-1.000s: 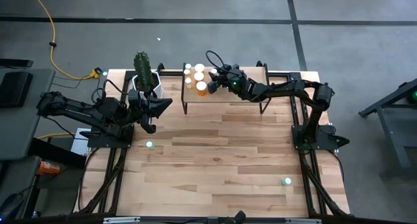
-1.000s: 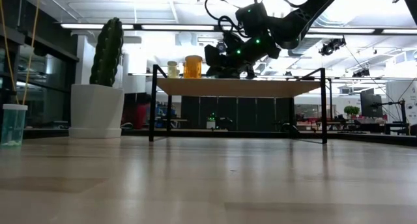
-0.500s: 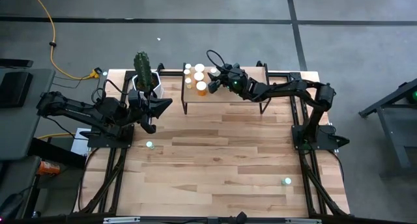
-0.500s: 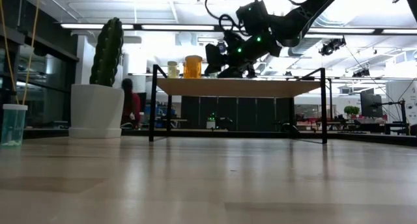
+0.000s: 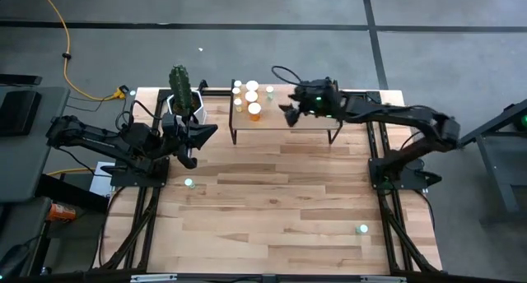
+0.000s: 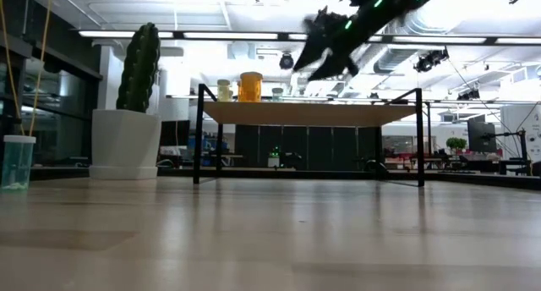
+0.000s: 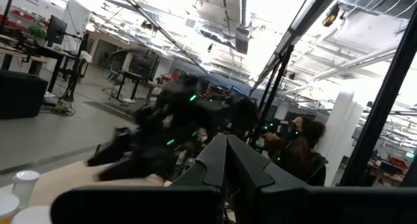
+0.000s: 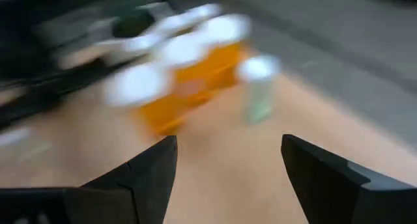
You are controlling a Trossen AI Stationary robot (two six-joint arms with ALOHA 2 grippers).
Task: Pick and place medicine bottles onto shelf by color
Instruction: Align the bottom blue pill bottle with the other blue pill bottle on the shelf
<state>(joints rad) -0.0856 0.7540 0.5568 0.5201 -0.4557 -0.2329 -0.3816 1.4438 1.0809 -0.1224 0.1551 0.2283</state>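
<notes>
My right gripper takes hold of a white-capped bottle on the table next, to sort the pale green bottles by color on the shelf.
The shelf (image 5: 305, 116) stands at the table's far edge, a light-wood board on black legs (image 6: 308, 112). Several medicine bottles with white caps stand on its left end: orange ones (image 5: 254, 110) (image 6: 250, 85), three yellowish ones and a small pale green one (image 5: 269, 90) (image 6: 277, 93). My right gripper (image 5: 290, 112) (image 6: 325, 56) hangs open above the shelf, right of the bottles, with nothing between its fingers (image 8: 225, 159). Its wrist view shows the orange bottles (image 8: 189, 74) and the pale green one (image 8: 259, 87) ahead, blurred. My left gripper (image 5: 206, 135) (image 7: 226, 155) waits shut near the cactus.
A cactus in a white pot (image 5: 181, 100) (image 6: 127, 143) stands left of the shelf, close to my left arm. A pale green bottle with a white cap is on the table's left side. The wooden tabletop (image 5: 280, 201) stretches toward the near edge, with another pale green bottle on its right side.
My right gripper has risen and drawn back from the bottles toward the table's right edge, tipping closer to level. The pale green bottle stands free on the shelf where the gripper was.
</notes>
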